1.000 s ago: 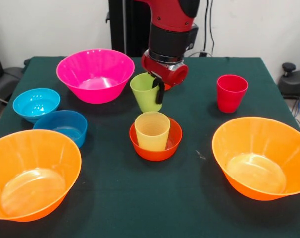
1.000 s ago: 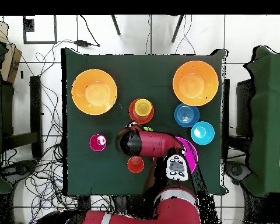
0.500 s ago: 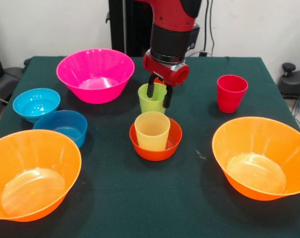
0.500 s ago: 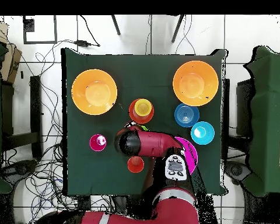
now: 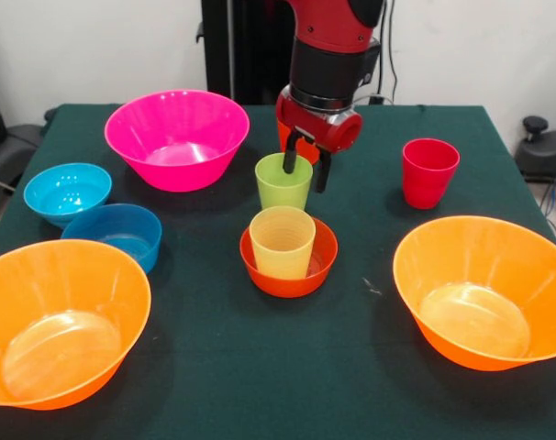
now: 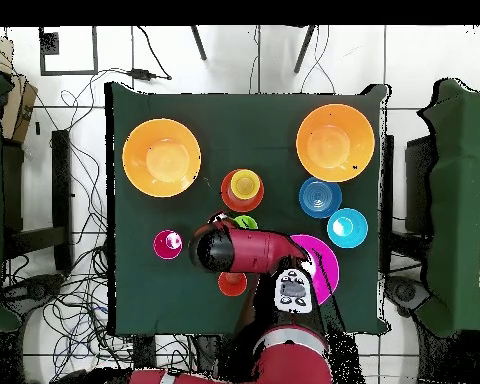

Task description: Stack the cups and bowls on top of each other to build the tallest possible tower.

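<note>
My gripper grips the lime green cup by the thin side at its rim [image 5: 310,170] next, since the cup's opening spreads wider than my open fingers.
The lime green cup [image 5: 283,182] stands upright on the table, just behind the ribbed pale yellow cup [image 5: 282,241], which sits in the small red-orange bowl [image 5: 292,278]. My gripper [image 5: 305,167] is open at the green cup's far right rim, with one finger [image 5: 322,173] outside the cup. It holds nothing. The red-pink cup [image 5: 429,172] stands to the right. The orange cup [image 6: 232,284] is mostly hidden behind the arm in the front view. In the overhead view the arm [image 6: 246,249] covers the gripper, and the green cup [image 6: 246,222] peeks out.
The large magenta bowl [image 5: 177,137] is at the back left. The light blue bowl [image 5: 67,191] and the darker blue bowl [image 5: 117,235] are on the left. Large orange bowls stand at the front left [image 5: 58,321] and front right [image 5: 480,289].
The green cup went from tilted in the gripper's hold to standing upright on the table. The gripper let go and shifted right in the front view.
</note>
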Controlling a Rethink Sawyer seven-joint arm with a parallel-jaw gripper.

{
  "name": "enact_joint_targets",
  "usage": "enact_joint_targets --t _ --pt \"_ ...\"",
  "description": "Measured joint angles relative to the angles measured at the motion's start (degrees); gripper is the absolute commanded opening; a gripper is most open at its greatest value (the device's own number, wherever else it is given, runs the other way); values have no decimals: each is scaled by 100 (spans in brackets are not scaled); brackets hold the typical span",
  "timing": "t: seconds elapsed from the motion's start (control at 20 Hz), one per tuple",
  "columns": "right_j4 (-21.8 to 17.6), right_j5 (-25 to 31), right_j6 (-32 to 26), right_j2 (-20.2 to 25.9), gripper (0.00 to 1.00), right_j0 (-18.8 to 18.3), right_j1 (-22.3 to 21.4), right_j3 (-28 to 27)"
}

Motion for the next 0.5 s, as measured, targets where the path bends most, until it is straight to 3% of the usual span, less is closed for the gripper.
enact_joint_targets --t 0.5 --pt "130 0 0 -1 100 76 -19 70"
